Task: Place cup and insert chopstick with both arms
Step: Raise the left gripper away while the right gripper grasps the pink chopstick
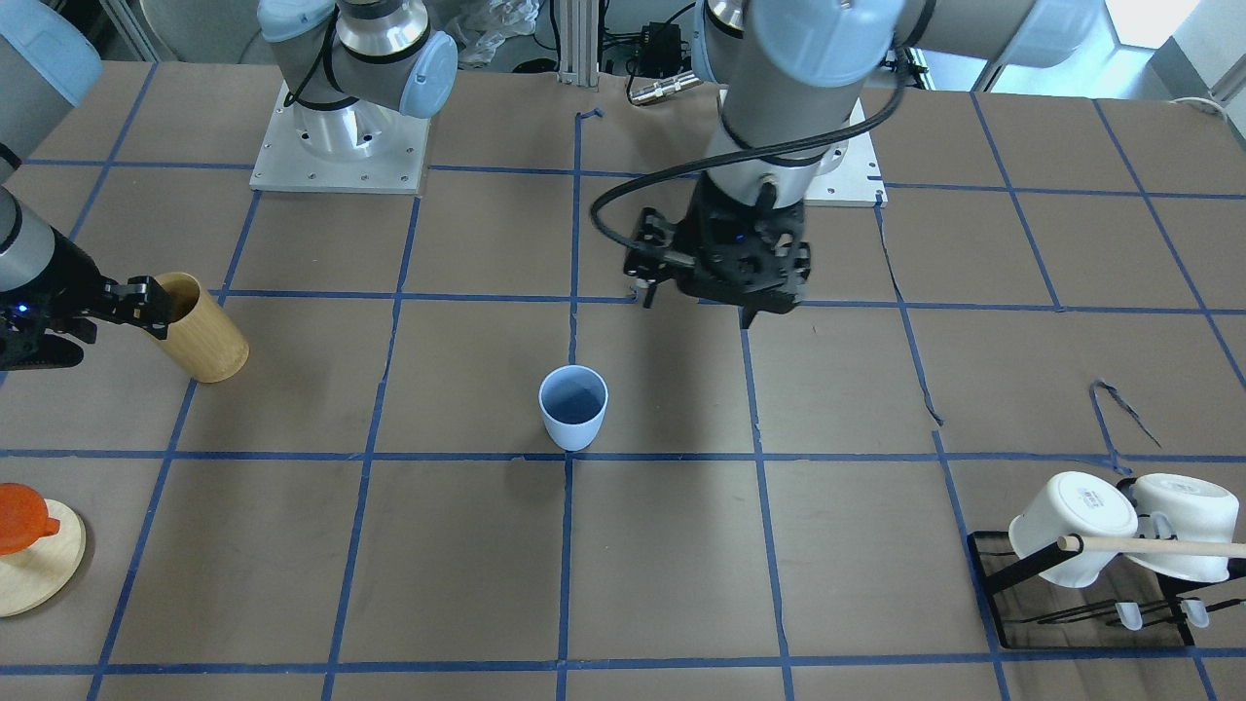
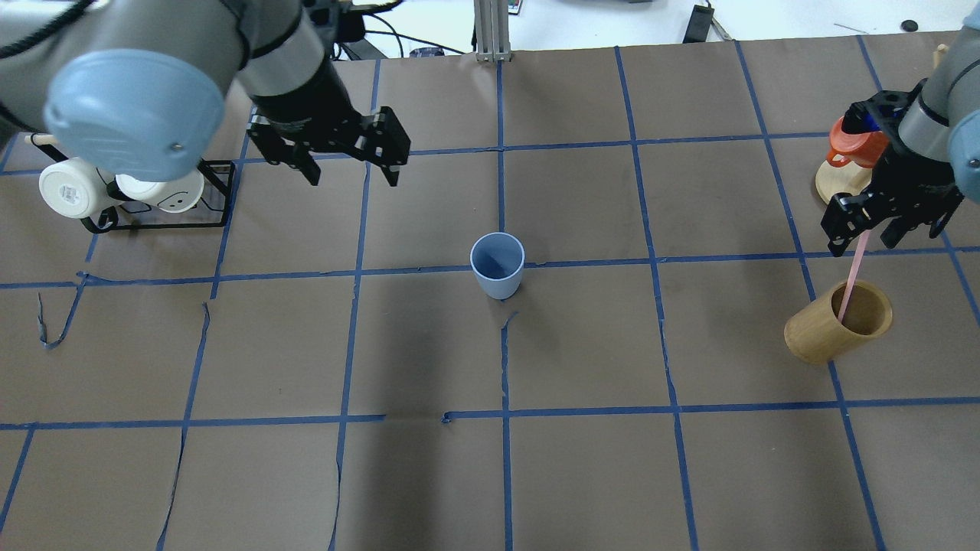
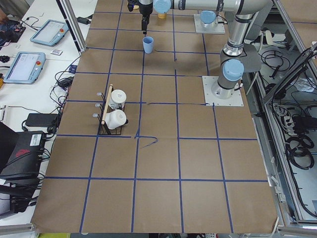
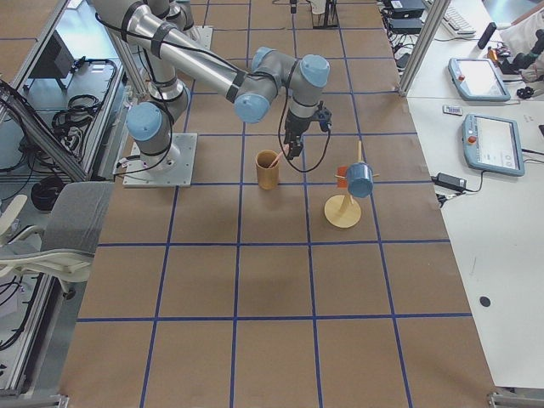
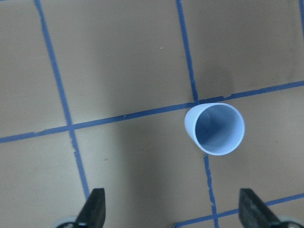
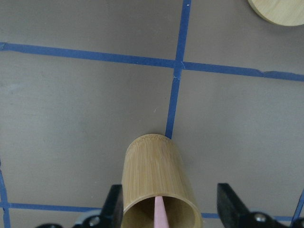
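The pale-pink chopstick should go into the light-blue cup, so my right gripper will grab it next by its exposed top end (image 6: 159,205).
The light-blue cup (image 1: 573,407) stands upright and empty at the table's middle; it also shows in the overhead view (image 2: 498,265) and the left wrist view (image 5: 216,128). My left gripper (image 2: 354,180) is open and empty, above and apart from the cup, toward the robot's side. A pale-pink chopstick (image 2: 851,279) leans in a tan bamboo cylinder (image 2: 831,329). My right gripper (image 2: 864,243) hovers over that cylinder. Its fingers stand wide apart on either side of the chopstick's top end (image 6: 160,213).
A black rack with two white mugs (image 2: 115,191) and a wooden rod stands on my left side. A round wooden stand with an orange cup (image 2: 846,157) is just beyond my right gripper. Blue tape lines grid the brown table.
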Robot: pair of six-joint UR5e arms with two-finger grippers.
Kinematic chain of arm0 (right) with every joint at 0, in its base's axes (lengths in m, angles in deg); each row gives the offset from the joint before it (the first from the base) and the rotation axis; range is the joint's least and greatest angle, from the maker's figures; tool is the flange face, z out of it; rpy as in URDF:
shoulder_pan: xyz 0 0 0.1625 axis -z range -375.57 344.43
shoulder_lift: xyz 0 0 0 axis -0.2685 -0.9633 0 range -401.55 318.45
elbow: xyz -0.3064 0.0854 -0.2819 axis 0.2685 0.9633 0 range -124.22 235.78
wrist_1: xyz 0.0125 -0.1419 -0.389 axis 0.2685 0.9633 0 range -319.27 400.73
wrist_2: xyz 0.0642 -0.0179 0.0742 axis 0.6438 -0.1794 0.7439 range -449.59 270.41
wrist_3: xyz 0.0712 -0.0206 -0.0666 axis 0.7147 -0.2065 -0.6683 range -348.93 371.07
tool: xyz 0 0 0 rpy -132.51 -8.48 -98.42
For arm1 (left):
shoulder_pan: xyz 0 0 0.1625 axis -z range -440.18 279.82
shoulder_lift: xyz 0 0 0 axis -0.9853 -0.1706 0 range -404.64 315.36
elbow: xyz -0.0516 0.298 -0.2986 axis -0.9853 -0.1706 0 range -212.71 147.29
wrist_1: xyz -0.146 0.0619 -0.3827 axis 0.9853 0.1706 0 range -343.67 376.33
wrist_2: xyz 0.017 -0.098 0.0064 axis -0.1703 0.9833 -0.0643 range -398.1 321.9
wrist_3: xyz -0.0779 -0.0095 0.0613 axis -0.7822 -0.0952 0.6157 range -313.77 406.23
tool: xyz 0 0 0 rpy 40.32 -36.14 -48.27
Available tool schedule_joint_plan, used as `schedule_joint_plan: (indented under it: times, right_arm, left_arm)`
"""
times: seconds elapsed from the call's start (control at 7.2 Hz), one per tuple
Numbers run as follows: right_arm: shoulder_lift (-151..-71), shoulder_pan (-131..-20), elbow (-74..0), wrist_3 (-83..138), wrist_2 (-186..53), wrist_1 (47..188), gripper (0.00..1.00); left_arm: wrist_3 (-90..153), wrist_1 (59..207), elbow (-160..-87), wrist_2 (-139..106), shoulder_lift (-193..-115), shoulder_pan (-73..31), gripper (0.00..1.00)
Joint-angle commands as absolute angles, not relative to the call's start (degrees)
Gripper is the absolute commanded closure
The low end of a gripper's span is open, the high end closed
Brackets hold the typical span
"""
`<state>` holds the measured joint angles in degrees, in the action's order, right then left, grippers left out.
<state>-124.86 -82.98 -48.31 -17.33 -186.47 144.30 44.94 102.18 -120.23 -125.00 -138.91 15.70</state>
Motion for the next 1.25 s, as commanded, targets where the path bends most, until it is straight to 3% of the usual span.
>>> schedule_joint_plan:
  times: [0.0,0.28,0.83,1.11]
  right_arm:
    - [-124.96,-82.98,-48.28,-17.40,-186.54,144.09,0.38]
    - [-124.96,-82.98,-48.28,-17.49,-186.45,143.47,0.53]
    - [-125.14,-82.98,-47.93,-17.49,-184.78,142.60,0.67]
    - [-125.14,-82.98,-47.66,-17.49,-184.95,140.23,0.83]
  left_arm:
    - [45.09,105.36,-120.77,-127.56,-135.01,12.82,0.00]
    - [45.09,105.54,-122.44,-127.57,-133.94,12.29,0.00]
    - [45.09,105.54,-122.54,-127.22,-133.50,11.85,0.00]
    - [45.09,105.45,-122.54,-127.31,-133.50,11.93,0.00]
